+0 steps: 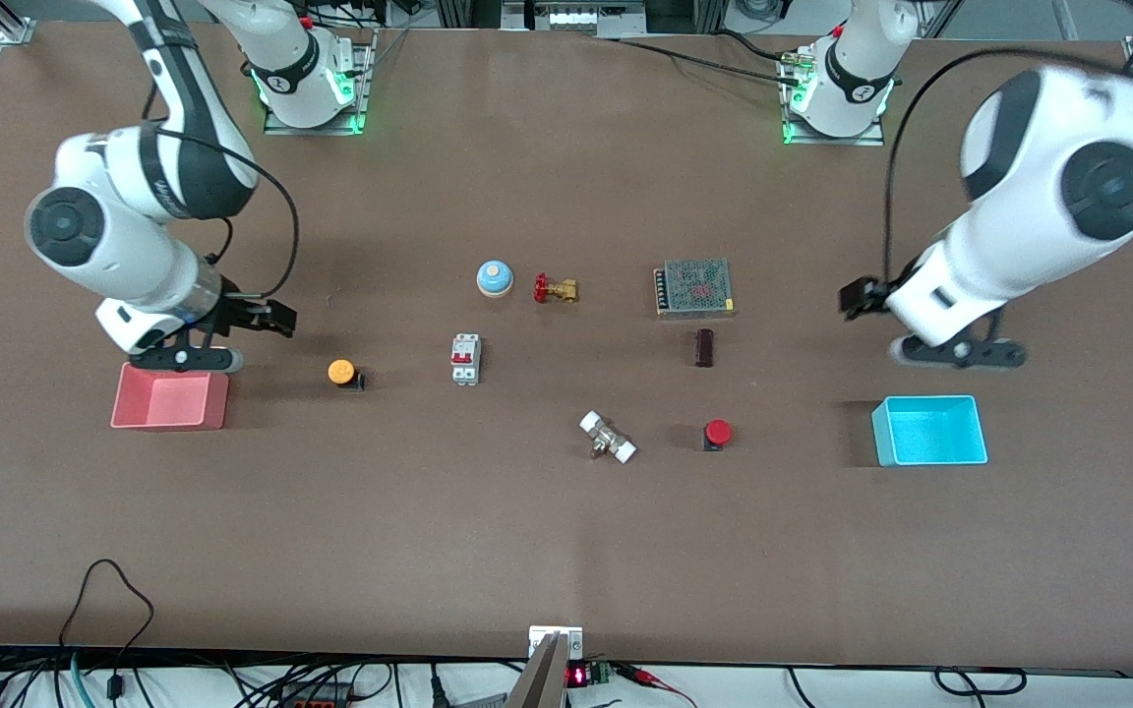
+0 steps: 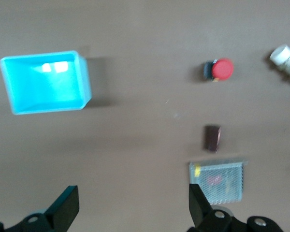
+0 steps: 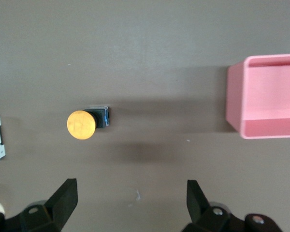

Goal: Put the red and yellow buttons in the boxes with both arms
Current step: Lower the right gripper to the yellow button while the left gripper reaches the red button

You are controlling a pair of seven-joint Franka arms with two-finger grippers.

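My right gripper will next take the yellow button by its black body point(image 1: 356, 383). Then it can put the button in the pink box point(image 1: 169, 401).
The yellow-orange button point(image 1: 341, 372) sits on the table beside the pink-red box point(image 1: 171, 398), toward the right arm's end. The red button point(image 1: 717, 433) sits toward the left arm's end, with the cyan box point(image 1: 928, 431) further toward that end. My right gripper point(image 1: 271, 317) hangs open and empty over bare table between the pink box and the yellow button. My left gripper point(image 1: 857, 295) hangs open and empty over bare table near the cyan box. The right wrist view shows the yellow button point(image 3: 81, 125), the pink box point(image 3: 268, 96) and the open gripper point(image 3: 131, 200). The left wrist view shows the red button point(image 2: 222, 69), the cyan box point(image 2: 46, 82) and the open gripper point(image 2: 134, 205).
Mid-table stand a blue bell point(image 1: 495, 278), a brass valve with red handle point(image 1: 555, 289), a white circuit breaker point(image 1: 465, 359), a mesh-topped power supply point(image 1: 693, 287), a dark block point(image 1: 704, 347) and a white-capped metal fitting point(image 1: 608, 438).
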